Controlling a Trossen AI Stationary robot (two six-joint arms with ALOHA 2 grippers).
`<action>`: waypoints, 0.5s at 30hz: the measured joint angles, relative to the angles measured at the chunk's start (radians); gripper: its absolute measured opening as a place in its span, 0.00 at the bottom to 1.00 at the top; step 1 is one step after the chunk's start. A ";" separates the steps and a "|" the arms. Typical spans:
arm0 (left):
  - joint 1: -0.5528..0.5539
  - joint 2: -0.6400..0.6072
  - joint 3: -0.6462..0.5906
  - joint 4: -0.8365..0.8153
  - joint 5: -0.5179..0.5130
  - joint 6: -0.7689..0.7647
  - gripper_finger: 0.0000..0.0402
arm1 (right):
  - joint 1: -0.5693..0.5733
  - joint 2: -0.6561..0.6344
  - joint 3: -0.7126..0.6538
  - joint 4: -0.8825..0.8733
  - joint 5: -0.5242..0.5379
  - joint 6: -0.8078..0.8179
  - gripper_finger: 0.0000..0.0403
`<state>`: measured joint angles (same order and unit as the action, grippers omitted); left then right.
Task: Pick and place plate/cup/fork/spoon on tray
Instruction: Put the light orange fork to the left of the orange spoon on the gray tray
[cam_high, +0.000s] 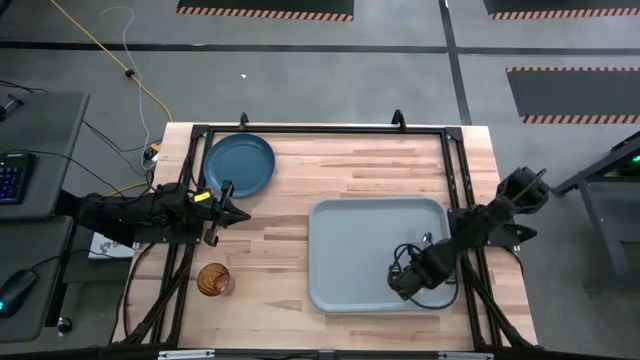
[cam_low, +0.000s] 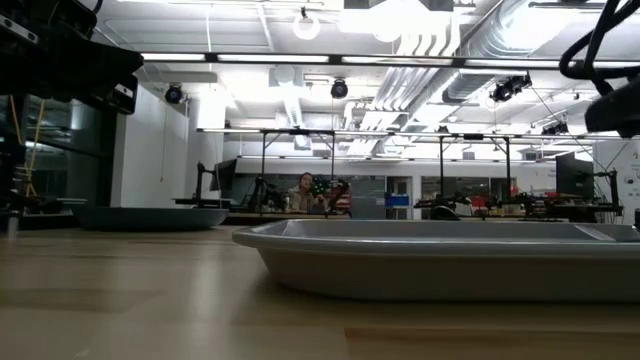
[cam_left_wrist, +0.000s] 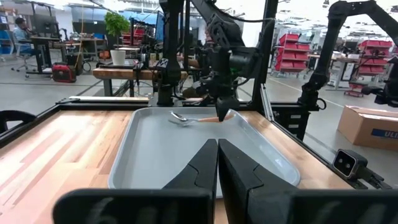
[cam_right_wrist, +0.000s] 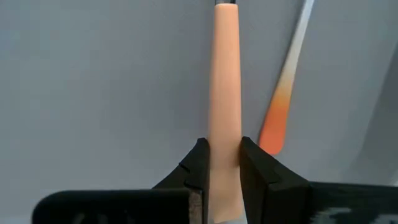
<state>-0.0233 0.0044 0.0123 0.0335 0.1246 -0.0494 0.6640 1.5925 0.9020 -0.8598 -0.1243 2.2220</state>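
My right gripper opens now, since the fork's orange handle (cam_right_wrist: 224, 81) lies low over the bottom of the tray and the fork would rest there.
The pale grey-blue tray (cam_high: 340, 250) lies at the table's right. My right gripper (cam_high: 400, 283) is low over its near right part, shut on the fork's orange handle (cam_right_wrist: 224, 81); the tines are out of the right wrist view. The spoon (cam_left_wrist: 180, 118) lies on the tray floor beside it, its silver shaft ending in orange (cam_right_wrist: 283, 112). The teal plate (cam_high: 238, 165) sits at the far left and the amber cup (cam_high: 213, 279) at the near left, both on the table. My left gripper (cam_left_wrist: 217, 146) is shut and empty above the table between them (cam_high: 225, 207). My right gripper pinches the fork's orange handle near its free end (cam_right_wrist: 224, 134) between its two fingers. The fingers come slanting down from the table's near right, and the handle runs on ahead of them over the tray floor. Whether the fork rests on the tray, I cannot tell.
A black frame runs along the table's far edge and both sides (cam_high: 320, 130). Bare wood lies between the plate, the cup and the tray (cam_high: 270, 230). The tray's left half (cam_high: 350, 230) holds nothing. In the low view the tray's rim (cam_low: 430, 260) stands close, the plate (cam_low: 150, 217) farther back.
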 joint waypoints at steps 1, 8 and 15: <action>0.000 0.000 0.000 0.000 0.000 0.000 0.01 | 0.000 0.005 0.000 0.001 -0.006 0.003 0.10; 0.000 0.000 0.000 0.000 0.000 0.000 0.01 | -0.001 0.032 0.000 0.015 -0.016 0.019 0.12; 0.000 0.000 0.000 0.000 0.000 0.000 0.01 | -0.004 0.032 0.000 0.022 -0.008 0.013 0.18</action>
<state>-0.0233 0.0044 0.0122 0.0336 0.1242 -0.0494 0.6601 1.6245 0.9020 -0.8375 -0.1321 2.2353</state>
